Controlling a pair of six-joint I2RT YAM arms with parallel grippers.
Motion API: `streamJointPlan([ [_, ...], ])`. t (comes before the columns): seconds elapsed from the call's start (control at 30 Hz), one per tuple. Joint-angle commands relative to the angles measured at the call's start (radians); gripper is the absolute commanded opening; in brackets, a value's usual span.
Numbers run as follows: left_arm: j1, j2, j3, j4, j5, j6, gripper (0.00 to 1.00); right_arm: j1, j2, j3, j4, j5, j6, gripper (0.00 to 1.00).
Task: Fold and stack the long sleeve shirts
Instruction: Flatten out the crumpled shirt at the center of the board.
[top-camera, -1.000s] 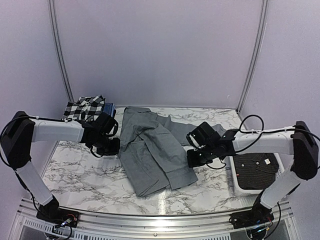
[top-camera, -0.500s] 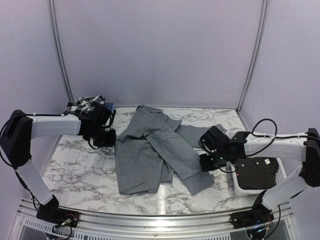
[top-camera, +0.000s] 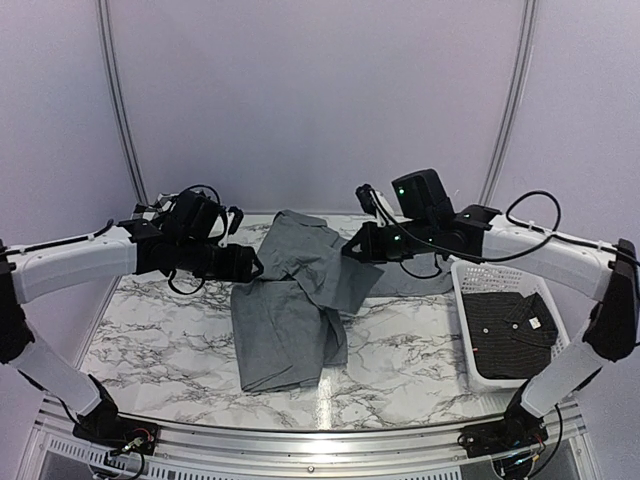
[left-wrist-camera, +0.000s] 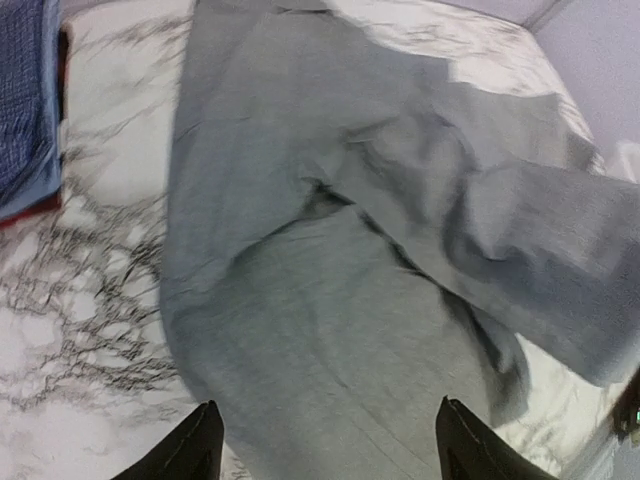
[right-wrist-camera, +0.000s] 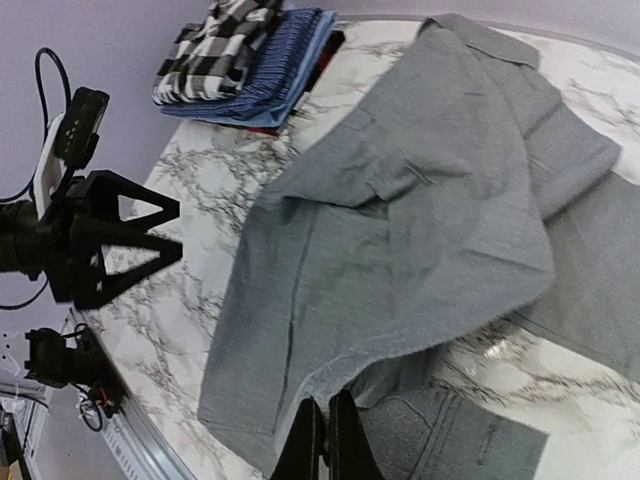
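I need to grab the mid-grey shirt's lifted sleeve flap (top-camera: 350, 298) (left-wrist-camera: 590, 348) near its end with my left gripper next, to draw it out flat so the shirt can be folded.
The mid-grey long sleeve shirt (top-camera: 285, 320) lies spread mid-table, collar toward the back. My right gripper (right-wrist-camera: 327, 425) is shut on one of its edges and holds that flap (top-camera: 335, 265) lifted over the shirt's middle. My left gripper (left-wrist-camera: 330, 445) hovers open above the shirt's left side, with nothing between its fingers (left-wrist-camera: 203, 440). The top view shows it at the shirt's left edge (top-camera: 247, 265). A black-and-white checked shirt (right-wrist-camera: 215, 45) rests on a folded blue shirt (right-wrist-camera: 275, 70) at the back left. A dark charcoal shirt (top-camera: 510, 325) lies in the basket.
The white slatted basket (top-camera: 465, 290) stands at the table's right side, next to the right arm. The marble tabletop (top-camera: 150, 340) shows bare in front of the left arm. A metal rail (top-camera: 320, 435) runs along the near edge.
My left gripper opened, let go of the grey shirt and rose. My right gripper lifted the shirt's right flap from the front right up toward the back middle.
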Motion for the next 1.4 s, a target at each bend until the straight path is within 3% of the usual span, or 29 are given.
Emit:
streamJointPlan([
  [0.0,-0.107,-0.092,0.0,0.117,0.053,0.087,0.84,0.036,0.128,0.119,0.167,-0.205,0.015,0.0],
  [0.27,-0.152,-0.057,0.005,0.217,0.07,0.107,0.89,0.088,0.287,0.296,0.212,-0.273,0.028,0.0],
  [0.37,-0.152,-0.037,0.013,0.213,0.0,0.121,0.91,0.096,0.299,0.314,0.213,-0.272,0.029,0.0],
  [0.53,-0.152,-0.02,-0.003,0.267,0.043,0.148,0.9,0.097,0.305,0.314,0.223,-0.278,0.033,0.0],
  [0.63,-0.152,-0.003,-0.005,0.31,0.024,0.141,0.77,0.098,0.321,0.321,0.226,-0.292,0.035,0.0],
  [0.87,-0.152,0.032,0.025,0.322,-0.121,0.101,0.02,0.097,0.331,0.336,0.202,-0.233,0.029,0.0],
  [0.93,-0.15,0.02,0.024,0.318,-0.195,0.091,0.0,0.092,0.326,0.337,0.18,-0.181,0.02,0.03],
  [1.07,-0.122,-0.032,0.034,0.261,-0.398,0.047,0.0,0.044,0.285,0.269,0.172,-0.059,0.023,0.42],
  [1.17,-0.065,-0.064,0.061,0.188,-0.463,0.01,0.0,-0.028,0.252,0.182,0.184,0.026,0.032,0.58],
  [1.23,-0.026,-0.086,0.074,0.16,-0.463,0.012,0.0,-0.071,0.254,0.144,0.185,0.07,0.033,0.62],
  [1.37,0.024,-0.111,0.101,0.139,-0.472,0.051,0.0,-0.131,0.342,0.162,0.15,0.156,0.031,0.56],
])
